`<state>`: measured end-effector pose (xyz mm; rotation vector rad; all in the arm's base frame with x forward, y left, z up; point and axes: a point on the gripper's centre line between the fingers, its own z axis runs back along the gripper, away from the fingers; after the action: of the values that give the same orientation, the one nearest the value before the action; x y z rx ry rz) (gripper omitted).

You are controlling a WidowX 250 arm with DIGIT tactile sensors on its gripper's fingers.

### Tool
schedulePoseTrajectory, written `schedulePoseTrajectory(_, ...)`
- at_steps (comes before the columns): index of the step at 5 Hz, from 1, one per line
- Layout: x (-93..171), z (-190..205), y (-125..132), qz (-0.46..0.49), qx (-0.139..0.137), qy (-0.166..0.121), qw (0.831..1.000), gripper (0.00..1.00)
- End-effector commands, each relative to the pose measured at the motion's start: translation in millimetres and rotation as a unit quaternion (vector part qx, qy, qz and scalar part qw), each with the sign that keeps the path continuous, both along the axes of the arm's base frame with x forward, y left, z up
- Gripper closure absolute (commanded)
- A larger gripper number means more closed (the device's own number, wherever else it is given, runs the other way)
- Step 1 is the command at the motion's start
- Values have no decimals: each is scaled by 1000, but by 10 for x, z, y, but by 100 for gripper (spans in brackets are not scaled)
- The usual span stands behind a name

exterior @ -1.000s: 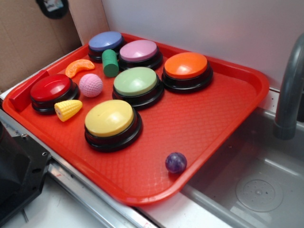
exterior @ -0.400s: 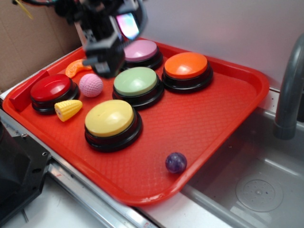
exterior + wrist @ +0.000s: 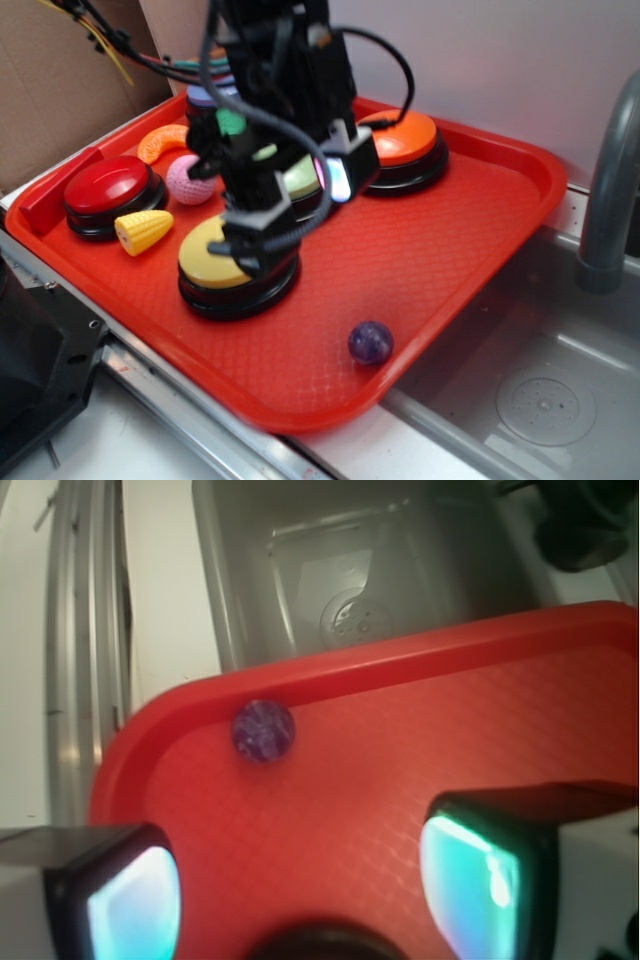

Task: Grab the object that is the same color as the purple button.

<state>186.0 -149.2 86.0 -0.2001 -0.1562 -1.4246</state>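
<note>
My gripper is to pick up the dark purple ball (image 3: 370, 342) by its round sides next, to grab the object that matches the purple button.
The object, a small glossy dark purple ball (image 3: 370, 342), lies near the front right edge of the red tray (image 3: 450, 250). In the wrist view the ball (image 3: 263, 730) rests against the tray rim (image 3: 400, 660), ahead and slightly left of the fingers. My gripper (image 3: 295, 210) hangs open over the yellow button (image 3: 212, 258) and the green button (image 3: 302, 180), well short of the ball. My gripper gap (image 3: 300, 880) holds only tray floor and the edge of a button's black base. The arm hides the purple button.
Also on the tray are an orange button (image 3: 405, 140), a red button (image 3: 105, 190), a pink dimpled ball (image 3: 186, 182), a toy corn (image 3: 143, 231) and an orange slice (image 3: 160, 140). A grey sink (image 3: 540, 400) with a faucet (image 3: 610, 190) lies right of the tray.
The arm has swung in from the back left and come forward and down over the green and yellow buttons, now covering the purple button. The purple ball has not moved.
</note>
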Motion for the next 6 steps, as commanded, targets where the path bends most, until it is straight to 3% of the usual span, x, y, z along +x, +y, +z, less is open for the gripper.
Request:
schedulePoseTrajectory(1, -166, -312, -279, -39, -17, -17, 999, 0)
schedulePoseTrajectory(3, -155, -504, -414, -46, -1, -10, 999, 0)
schedulePoseTrajectory(4, -147, -539, -420, -41, 3, -11, 999, 60)
schedulePoseTrajectory(5, -113, -541, -419, -36, 1, -19, 999, 100)
schedulePoseTrajectory(6, -103, -553, -430, -33, 1, -15, 999, 100)
